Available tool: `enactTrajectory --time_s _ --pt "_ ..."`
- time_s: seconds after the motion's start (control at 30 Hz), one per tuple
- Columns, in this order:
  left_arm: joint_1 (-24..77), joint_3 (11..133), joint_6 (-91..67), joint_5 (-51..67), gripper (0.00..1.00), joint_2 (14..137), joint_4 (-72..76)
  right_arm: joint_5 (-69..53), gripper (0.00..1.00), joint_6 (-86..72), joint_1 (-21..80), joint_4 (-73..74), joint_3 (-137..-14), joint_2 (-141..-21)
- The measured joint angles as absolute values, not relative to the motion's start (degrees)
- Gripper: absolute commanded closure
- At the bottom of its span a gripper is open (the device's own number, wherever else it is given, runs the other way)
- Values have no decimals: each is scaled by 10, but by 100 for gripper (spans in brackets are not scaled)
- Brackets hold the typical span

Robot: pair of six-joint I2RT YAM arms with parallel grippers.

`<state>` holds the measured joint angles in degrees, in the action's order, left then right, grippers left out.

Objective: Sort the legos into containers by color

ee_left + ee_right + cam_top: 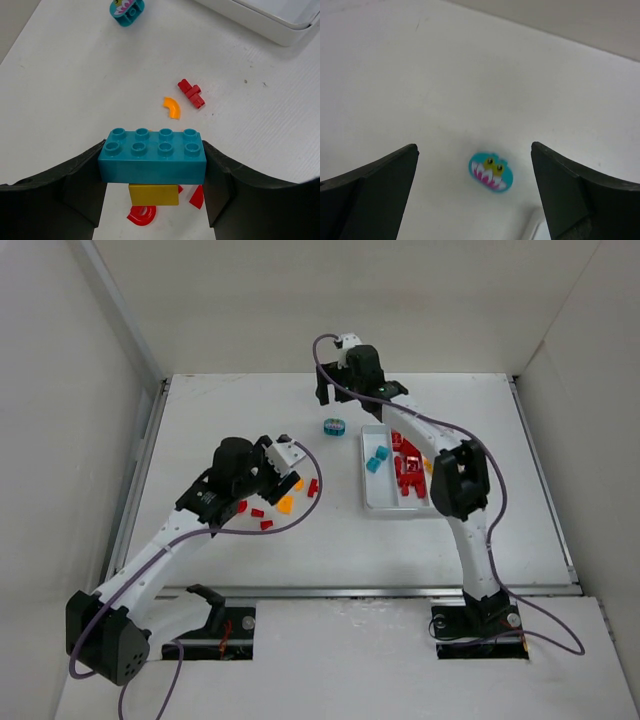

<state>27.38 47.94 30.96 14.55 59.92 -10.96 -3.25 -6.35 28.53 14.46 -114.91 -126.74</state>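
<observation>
I need to grab the teal monster-face piece [334, 427] [490, 172] by its opposite edges next with my right gripper. Then the printed side of the piece stays free for sorting it into the teal container.
My left gripper [153, 151] is shut on a teal eight-stud lego [152, 156] with a yellow lego [153, 194] attached beneath it, held above red pieces [141, 215]. In the top view the left gripper [283, 462] hovers over loose red and orange legos [286, 504] left of the white tray [390, 510]. The tray's containers hold teal legos [375, 460] on the left, red ones [407, 476] in the middle and an orange one [428, 465] on the right. My right gripper [474, 147] is open above a teal monster-face piece [490, 172], which lies near the tray's far-left corner [334, 426].
An orange curved piece [172, 107] and a red piece [191, 93] lie ahead of the left gripper, towards the tray's corner [270, 25]. The monster-face piece [127, 9] is farther off. White walls enclose the table on three sides.
</observation>
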Motion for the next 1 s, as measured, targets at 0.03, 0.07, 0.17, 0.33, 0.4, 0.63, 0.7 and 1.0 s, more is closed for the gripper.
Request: enactTrajectory --time_s 0.03,0.07,0.17,0.33,0.4,0.63,0.7,1.0 --pt "274 477 305 142 100 595 -107 -18 0 -66 284 157 -1204 -1305" --pt "274 476 301 136 100 592 -105 -6 0 -67 284 163 -1244 -1336" --pt "274 475 293 126 100 583 -93 3 0 -63 286 202 -1311 -1402" --pt "272 461 293 115 100 575 -76 -6 0 -66 286 253 -1339 -1464" --pt "272 454 293 114 100 575 -70 -12 0 -69 286 270 -1339 -1475" --pt "269 448 293 113 100 575 -58 -20 12 -76 288 327 -1389 -1503" --pt "269 448 293 113 100 575 -54 -22 17 -76 289 332 -1390 -1503" --pt "269 448 295 113 100 575 -49 -2 46 -62 304 339 -1378 -1503"
